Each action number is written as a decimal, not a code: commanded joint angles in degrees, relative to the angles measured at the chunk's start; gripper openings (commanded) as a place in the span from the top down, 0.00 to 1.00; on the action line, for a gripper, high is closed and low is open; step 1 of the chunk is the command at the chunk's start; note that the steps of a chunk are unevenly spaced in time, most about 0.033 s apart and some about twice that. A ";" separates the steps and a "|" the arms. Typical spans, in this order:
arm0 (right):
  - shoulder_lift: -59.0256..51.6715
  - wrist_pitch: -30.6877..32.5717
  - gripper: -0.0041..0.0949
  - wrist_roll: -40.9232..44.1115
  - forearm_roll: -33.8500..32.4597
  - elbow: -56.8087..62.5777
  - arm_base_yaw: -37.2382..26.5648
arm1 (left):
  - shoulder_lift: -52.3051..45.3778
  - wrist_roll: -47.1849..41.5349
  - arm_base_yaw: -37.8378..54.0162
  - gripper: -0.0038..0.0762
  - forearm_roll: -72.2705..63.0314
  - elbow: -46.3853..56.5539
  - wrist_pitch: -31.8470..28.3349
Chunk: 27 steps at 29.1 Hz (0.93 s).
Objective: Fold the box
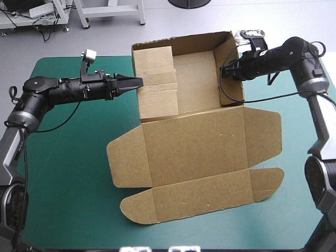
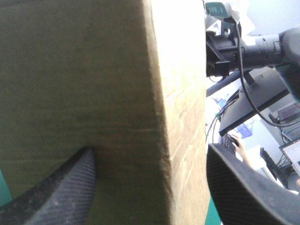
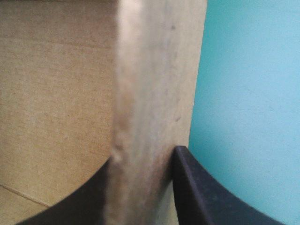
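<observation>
Next, the left gripper grabs the box's doubled side by its folded edge [image 1: 139, 94], to fold the box ready for its flat lid [image 1: 202, 147].
The brown box [image 1: 197, 79] stands on the far half of the table as an open tray, with its back and side walls raised. Its lid [image 1: 194, 147] lies flat toward the front, side flaps spread. My left gripper [image 1: 137, 82] comes in level from the left at the left wall. In the left wrist view its fingers [image 2: 61, 192] stand apart with the thick folded wall [image 2: 117, 93] filling the gap of the left gripper [image 2: 150, 150]. My right gripper [image 1: 224, 71] is at the right wall. The right gripper [image 3: 143, 154] is shut on that wall's edge [image 3: 154, 70].
Bare teal-green cover [image 1: 68, 157] lies to the left and front left of the box. The lid's front flap [image 1: 199, 202] reaches close to the table's near edge. My right arm [image 2: 253, 47] shows beyond the wall in the left wrist view.
</observation>
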 commanded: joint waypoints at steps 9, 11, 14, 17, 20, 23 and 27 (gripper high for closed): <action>-2.93 -7.40 0.97 6.58 -0.14 -1.61 5.80 | -2.91 -5.18 -3.08 0.35 10.87 -5.09 -6.15; -2.81 -7.93 0.97 7.28 -0.14 -1.61 6.36 | -2.91 -9.97 -4.77 0.35 18.15 -7.64 -9.83; -2.70 -7.93 0.97 8.02 -0.14 -1.61 6.57 | -2.96 -17.41 -8.27 0.35 29.65 -10.96 -14.43; -2.70 -7.82 0.97 8.53 0.13 -1.61 6.80 | -2.96 -25.40 -12.43 0.35 39.23 -13.13 -19.72; -2.70 -7.82 0.98 8.31 1.68 -1.61 6.80 | -2.96 -31.12 -16.29 0.35 45.22 -13.25 -24.36; -2.70 -7.54 0.98 7.99 1.89 -1.61 6.80 | -2.41 -37.37 -18.24 0.35 50.42 -13.25 -25.39; -2.59 -6.53 0.98 7.38 2.16 -1.61 6.80 | -0.88 -43.83 -19.67 0.35 55.99 -13.25 -26.17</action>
